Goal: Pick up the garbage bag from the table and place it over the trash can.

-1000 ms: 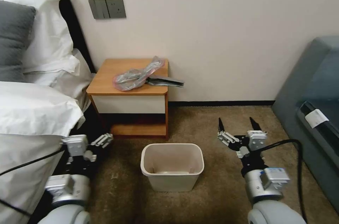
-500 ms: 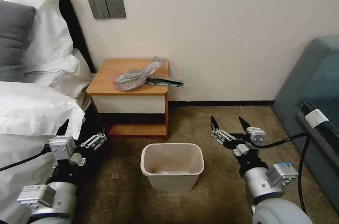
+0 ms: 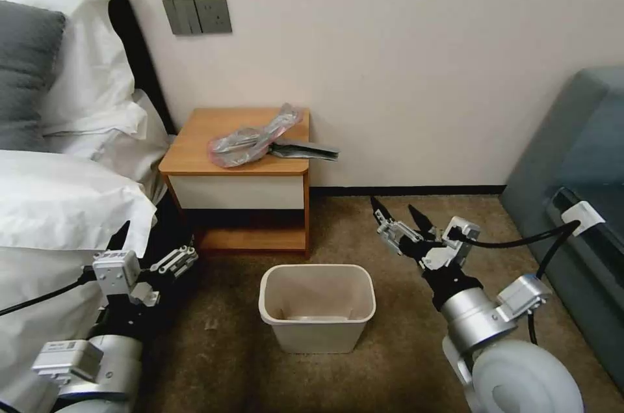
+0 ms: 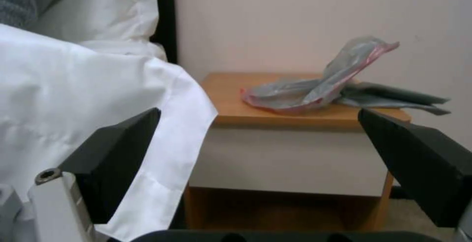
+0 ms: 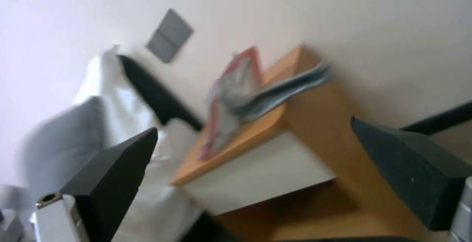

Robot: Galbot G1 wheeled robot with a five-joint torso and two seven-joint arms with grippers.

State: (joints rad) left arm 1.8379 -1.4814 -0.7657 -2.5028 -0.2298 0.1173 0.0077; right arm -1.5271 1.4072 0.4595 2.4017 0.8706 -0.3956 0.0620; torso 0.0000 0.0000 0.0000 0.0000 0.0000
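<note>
My right gripper is going to pick up the bag by its grey end (image 3: 316,151) next. The garbage bag's pinkish-red edge (image 3: 216,154) then stays free to go over the trash can.
The garbage bag (image 3: 260,135) lies crumpled on the table (image 3: 195,146), grey film with a pinkish-red edge, its dark end hanging past the table's right side. In the left wrist view the garbage bag (image 4: 315,87) rests on the table (image 4: 231,109); in the right wrist view the bag (image 5: 236,87) is blurred. The trash can (image 3: 317,307) stands on the carpet in front of the table. My right gripper (image 3: 396,214) is open, low, right of the table and beyond the can. My left gripper (image 3: 156,245) is open beside the bed, left of the can.
A bed with white sheets (image 3: 58,205) and pillows fills the left side, close to my left arm. A grey sofa (image 3: 578,205) stands at the right. A wall with a switch plate (image 3: 197,15) rises behind the table. Brown carpet (image 3: 390,335) surrounds the can.
My right gripper has swung left and forward toward the table, tilting as it went. My left gripper rose a little and shifted slightly beside the bed, then held still.
</note>
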